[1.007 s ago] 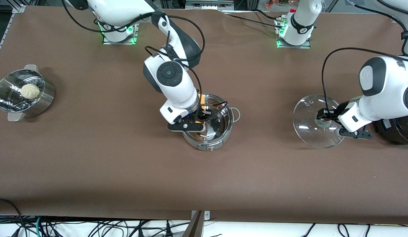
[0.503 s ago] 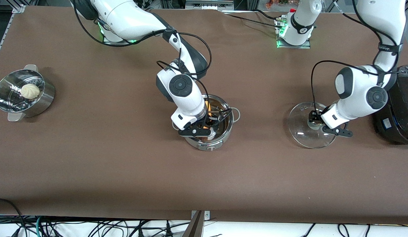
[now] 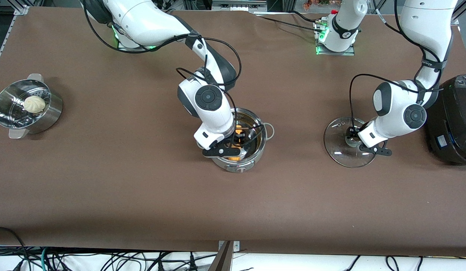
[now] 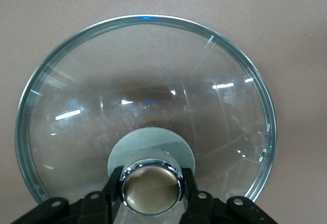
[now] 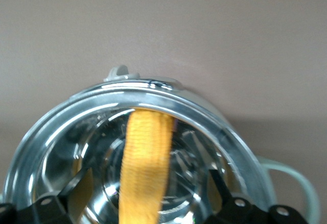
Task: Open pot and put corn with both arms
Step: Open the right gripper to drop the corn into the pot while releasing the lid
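Observation:
The glass lid's lower edge (image 3: 351, 166) lies on the brown tabletop in the front view. The lid would rest there, so it is now time for my left gripper to open.
The steel pot (image 3: 255, 149) stands open mid-table. My right gripper (image 3: 235, 141) is down inside it, fingers spread wide. The yellow-orange corn (image 3: 239, 132) is in the pot between the fingers, touching neither. In the right wrist view the corn (image 5: 145, 157) runs up from my right gripper (image 5: 147, 179) to the pot rim (image 5: 153, 94). My left gripper (image 3: 352, 138) is shut on the tan knob (image 4: 152, 185) of the glass lid (image 3: 340, 152), low over the table toward the left arm's end. The left wrist view shows the lid (image 4: 143, 81) and my left gripper (image 4: 152, 189).
A perforated steamer bowl (image 3: 48, 113) with a white bun (image 3: 34, 104) stands at the right arm's end of the table. A large black cooker (image 3: 453, 120) stands at the left arm's end, beside the lid.
My left arm has carried the lid lower and a little toward the pot. My right gripper has sunk deeper into the pot with the corn.

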Action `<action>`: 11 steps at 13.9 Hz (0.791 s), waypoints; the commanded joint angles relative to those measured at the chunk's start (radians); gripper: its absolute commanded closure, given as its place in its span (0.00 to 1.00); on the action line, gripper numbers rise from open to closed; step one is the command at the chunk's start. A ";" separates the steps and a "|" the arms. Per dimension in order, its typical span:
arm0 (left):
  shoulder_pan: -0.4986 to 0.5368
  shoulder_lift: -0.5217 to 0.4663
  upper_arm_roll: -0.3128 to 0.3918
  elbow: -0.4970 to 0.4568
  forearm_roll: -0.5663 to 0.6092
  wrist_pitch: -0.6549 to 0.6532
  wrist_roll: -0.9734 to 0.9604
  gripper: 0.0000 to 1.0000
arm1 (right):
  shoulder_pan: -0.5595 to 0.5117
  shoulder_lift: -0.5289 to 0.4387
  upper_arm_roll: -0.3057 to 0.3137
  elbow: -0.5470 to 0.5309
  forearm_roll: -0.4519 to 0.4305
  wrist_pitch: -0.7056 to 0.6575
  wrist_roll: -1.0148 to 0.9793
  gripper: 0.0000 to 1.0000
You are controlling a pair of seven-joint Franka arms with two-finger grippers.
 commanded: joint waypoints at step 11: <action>0.083 -0.410 -0.089 0.136 0.029 -0.496 -0.172 0.00 | -0.419 -0.517 -0.069 -0.162 0.058 -0.606 -0.508 0.00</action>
